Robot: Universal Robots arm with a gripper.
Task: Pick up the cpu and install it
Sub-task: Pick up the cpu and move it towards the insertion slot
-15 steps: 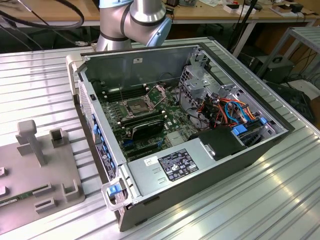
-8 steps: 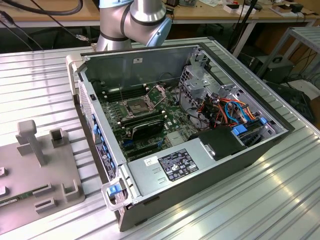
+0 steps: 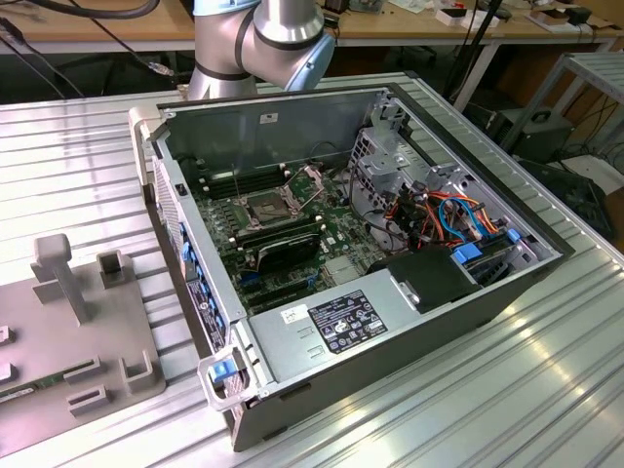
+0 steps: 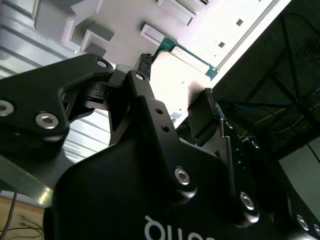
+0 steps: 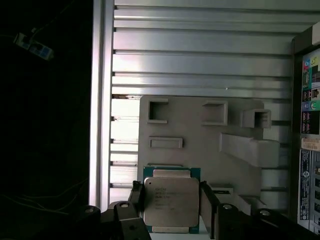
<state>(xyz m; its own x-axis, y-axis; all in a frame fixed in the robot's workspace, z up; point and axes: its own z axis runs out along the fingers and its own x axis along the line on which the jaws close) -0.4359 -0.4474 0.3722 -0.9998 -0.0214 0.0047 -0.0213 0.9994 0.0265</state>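
I already hold the cpu by its opposite edges, keeping its bottom free, to install it in the socket (image 3: 265, 207).
The cpu (image 5: 171, 202) is a small square chip with a dull silver top and a green rim. It is held up above a grey fixture plate (image 5: 195, 130). In the first wrist view my gripper (image 5: 170, 186) holds it, with one black finger (image 5: 137, 196) on each side of the chip and no gap to either edge. In the second wrist view the gripper (image 4: 178, 75) stands clear of the plate, and the cpu's green edge (image 4: 192, 54) shows beyond the fingertips. The dark cpu socket (image 3: 265, 207) sits on the motherboard inside the open computer case (image 3: 390, 322).
The fixture plate (image 3: 97, 331) with raised blocks and slots lies on the ribbed metal table (image 3: 78, 146), at the exterior view's left of the case. Inside the case are memory sticks (image 3: 283, 249), coloured cables (image 3: 439, 219) and a power supply (image 3: 341, 327). The arm (image 3: 263, 39) rises behind the case.
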